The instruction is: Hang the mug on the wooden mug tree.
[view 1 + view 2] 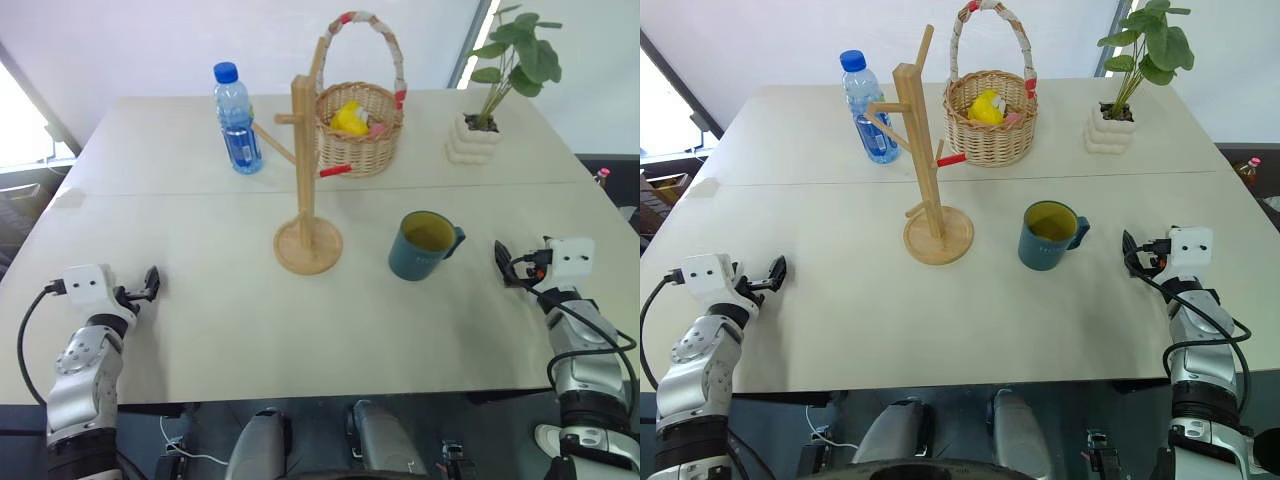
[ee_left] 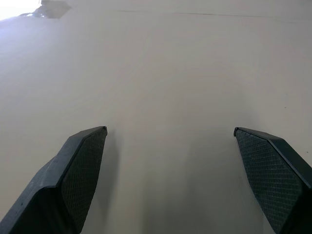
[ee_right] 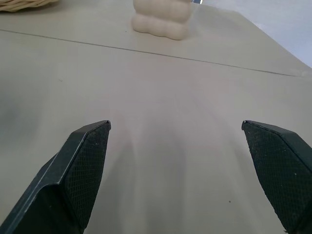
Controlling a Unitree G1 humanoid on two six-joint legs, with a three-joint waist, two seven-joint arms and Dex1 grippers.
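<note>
My right gripper should grab the mug by its handle next. Then it can hang the dark teal mug on the wooden mug tree.
The dark teal mug with a yellow-green inside stands upright on the table, its handle turned toward the right side. The wooden mug tree rises on its round base just left of the mug, with slanted pegs and one red-tipped peg. My right gripper is open over the table, a short way right of the mug, with nothing between its fingers. My left gripper is open near the table's front left, far from both, and its fingers are empty.
A water bottle with a blue cap stands behind the tree on the left. A wicker basket holding a yellow item sits behind the tree. A potted plant in a white pot is at the back right. The beige table has bare room in front.
</note>
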